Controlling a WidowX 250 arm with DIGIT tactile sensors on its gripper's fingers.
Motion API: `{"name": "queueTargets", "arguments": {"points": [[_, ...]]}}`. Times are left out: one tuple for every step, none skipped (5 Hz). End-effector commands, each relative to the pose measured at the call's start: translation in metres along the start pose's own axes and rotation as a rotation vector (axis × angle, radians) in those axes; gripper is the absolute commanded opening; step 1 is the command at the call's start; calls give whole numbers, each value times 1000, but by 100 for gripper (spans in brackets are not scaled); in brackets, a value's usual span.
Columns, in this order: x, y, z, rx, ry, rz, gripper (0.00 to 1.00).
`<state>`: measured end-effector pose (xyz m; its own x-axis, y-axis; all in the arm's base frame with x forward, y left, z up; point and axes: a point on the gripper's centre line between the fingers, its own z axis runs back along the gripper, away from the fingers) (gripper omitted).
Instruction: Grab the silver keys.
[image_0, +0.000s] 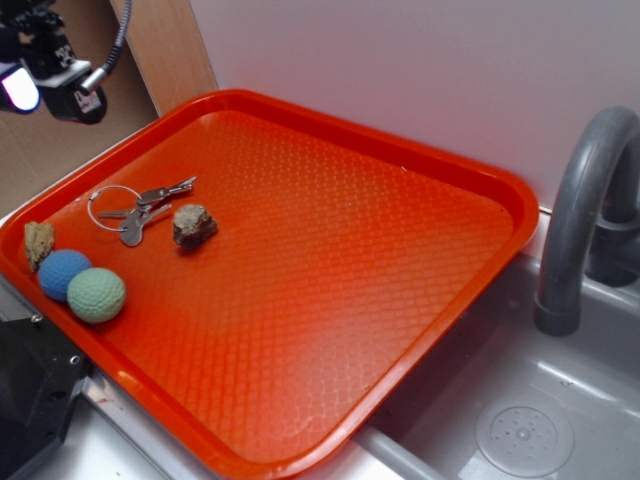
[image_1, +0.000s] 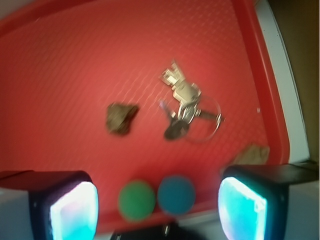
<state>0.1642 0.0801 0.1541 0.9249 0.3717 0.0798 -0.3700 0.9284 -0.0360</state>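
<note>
I next need to pick up the silver keys by their thin wire ring (image_0: 92, 204) with my gripper, so that I can lift them from the orange tray (image_0: 400, 300).
The silver keys (image_0: 140, 208) lie flat on the orange tray (image_0: 400, 300) near its left end, with their thin wire ring towards the tray's edge. In the wrist view the keys (image_1: 182, 107) lie right of centre, slightly blurred. My gripper (image_0: 45, 95) hangs high above the tray's far left corner, well above and apart from the keys. In the wrist view my gripper (image_1: 159, 210) is open and empty, its two glowing pads (image_1: 75, 210) wide apart at the bottom edge.
A brown lumpy rock (image_0: 193, 225) lies just right of the keys. A blue ball (image_0: 63, 273), a green ball (image_0: 96, 295) and a beige rock (image_0: 38, 243) sit at the tray's left edge. A grey faucet (image_0: 585, 210) and sink drain (image_0: 523, 438) are to the right.
</note>
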Motion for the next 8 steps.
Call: {"name": "queueTargets", "arguments": {"points": [[-6, 41, -19, -51, -112, 181, 100], [-5, 44, -47, -88, -103, 210, 100], [-6, 63, -58, -65, -118, 232, 100], [3, 59, -71, -103, -111, 187, 100], [13, 66, -90, -140, -85, 200, 100], [20, 51, -112, -112, -23, 154, 100], [17, 44, -134, -72, 12, 139, 0], [16, 40, -141, -41, 24, 133, 0]]}}
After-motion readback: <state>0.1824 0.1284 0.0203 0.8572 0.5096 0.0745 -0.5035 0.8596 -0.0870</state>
